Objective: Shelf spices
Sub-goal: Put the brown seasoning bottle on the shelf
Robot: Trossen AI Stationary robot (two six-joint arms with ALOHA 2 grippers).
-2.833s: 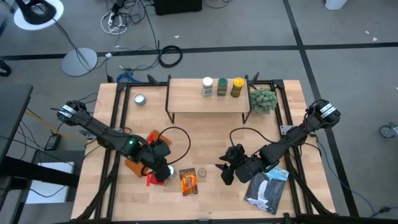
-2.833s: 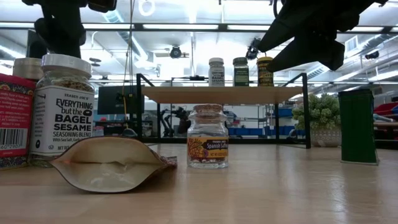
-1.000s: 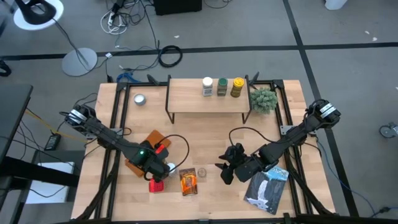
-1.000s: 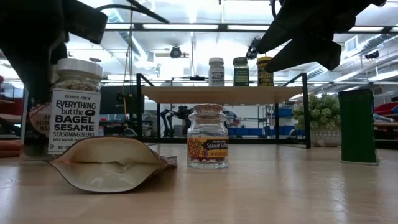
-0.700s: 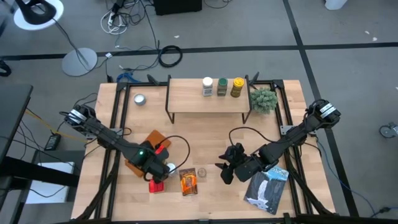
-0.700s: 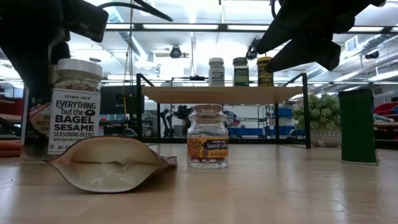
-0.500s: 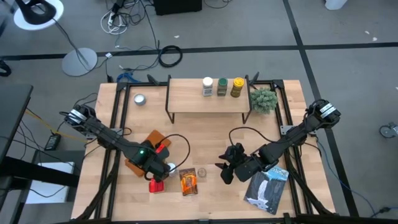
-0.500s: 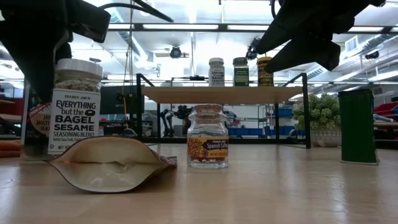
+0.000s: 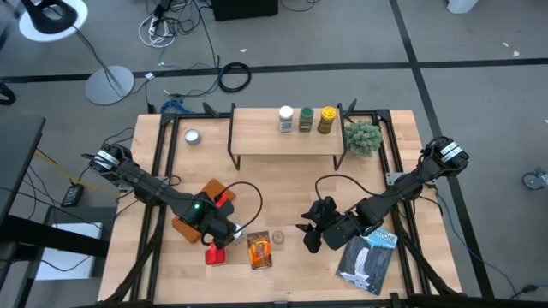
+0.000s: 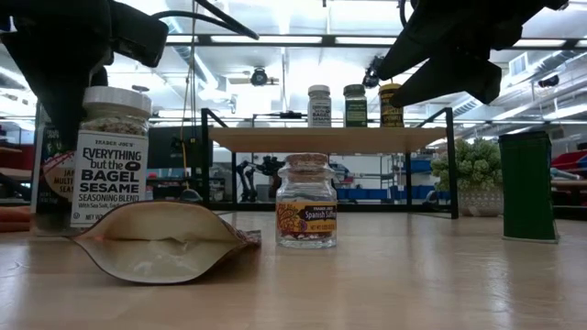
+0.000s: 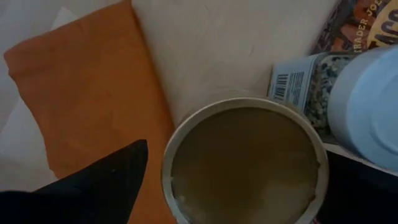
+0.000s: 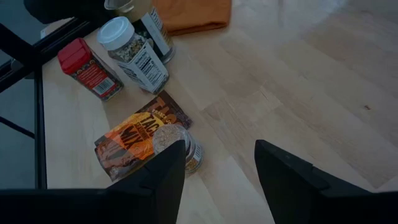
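Note:
My left gripper closes next, which would catch the tan cylinder [image 11: 245,163], next to the white-lidded jar, since the fingers reach down on either side.
My left gripper [image 9: 221,229] points down, open, over the tan cylinder [image 11: 245,163]. One finger [image 11: 106,180] stands on each side of the cylinder's metal-rimmed top, and I cannot tell whether they touch it. Beside it stand the white-lidded jar [image 10: 110,156] and the red tin [image 9: 214,254]. The orange packet [image 9: 259,250] lies flat next to a small glass jar [image 9: 276,237]. Three jars stand on the shelf [image 9: 274,137]. My right gripper [image 12: 214,174] hangs open above the table, right of the small jar, with nothing between its fingers.
An orange-brown cloth [image 9: 199,201] lies under the left arm. A small silver tin [image 9: 192,136] sits at the far left, a green plant [image 9: 363,137] right of the shelf, a flat blue-white bag [image 9: 368,261] at the near right. A dark green box [image 10: 527,183] stands to the right.

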